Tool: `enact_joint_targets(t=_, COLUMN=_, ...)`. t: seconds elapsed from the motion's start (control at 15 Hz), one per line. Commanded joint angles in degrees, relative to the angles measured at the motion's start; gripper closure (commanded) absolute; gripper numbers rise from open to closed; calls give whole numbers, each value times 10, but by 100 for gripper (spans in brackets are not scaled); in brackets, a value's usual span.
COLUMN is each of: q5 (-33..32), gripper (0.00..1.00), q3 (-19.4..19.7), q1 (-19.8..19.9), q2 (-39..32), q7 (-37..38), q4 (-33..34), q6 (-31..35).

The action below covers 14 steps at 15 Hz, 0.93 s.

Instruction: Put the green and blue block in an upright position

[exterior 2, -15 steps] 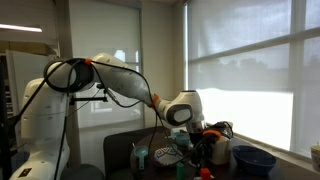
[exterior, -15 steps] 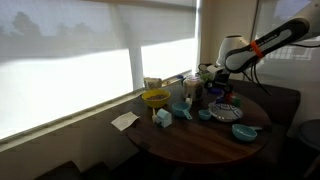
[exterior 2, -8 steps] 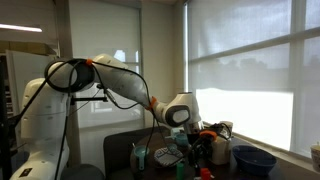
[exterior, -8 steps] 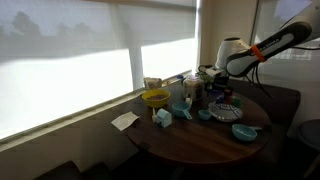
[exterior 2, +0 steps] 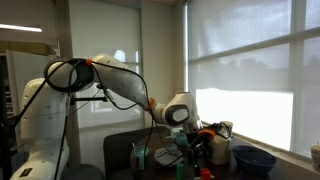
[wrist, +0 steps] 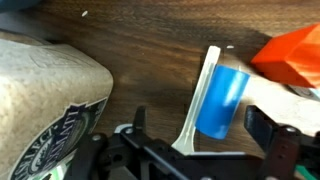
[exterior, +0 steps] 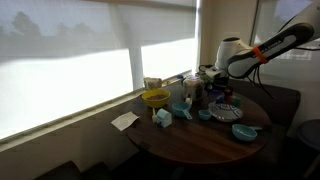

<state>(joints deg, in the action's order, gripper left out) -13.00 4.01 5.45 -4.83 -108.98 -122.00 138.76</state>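
I'll set the block (wrist: 222, 95) upright by its near end, far end free.
In the wrist view the block (wrist: 222, 95) lies flat on the dark wooden table: a blue cylinder with a thin whitish stick lying beside it on the left. My gripper (wrist: 200, 125) is open, with one black finger on each side of the block's near end and a gap on both sides. In both exterior views the gripper (exterior: 213, 80) (exterior 2: 196, 140) hangs low over the cluttered far part of the round table, and the block is too small to make out there.
An orange object (wrist: 290, 55) lies just right of the block, on a white patch. A beige sack with a printed logo (wrist: 45, 95) stands to the left. The round table (exterior: 200, 140) also carries a yellow bowl (exterior: 155, 98), blue dishes (exterior: 243, 131) and cups.
The arm has sunk very slightly toward the table; nothing else has moved.
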Motion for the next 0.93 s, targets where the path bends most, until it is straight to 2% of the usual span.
enact_joint_targets(t=0.0, q5=-25, gripper=0, q3=-4, q1=-8, q2=18, q7=33, q4=-18, q6=-6)
enact_joint_targets(t=0.2, q5=-26, gripper=1, q3=-6, q1=-11, q2=19, q7=40, q4=-22, q6=-8)
enact_joint_targets(t=0.33, q5=-33, gripper=24, q3=-6, q1=-11, q2=20, q7=47, q4=-22, q6=-7)
enact_joint_targets(t=0.47, q5=-45, gripper=35, q3=-4, q1=-10, q2=20, q7=58, q4=-21, q6=-3)
enact_joint_targets(t=0.87, q5=-62, gripper=79, q3=-1, q1=-8, q2=18, q7=72, q4=-17, q6=-9)
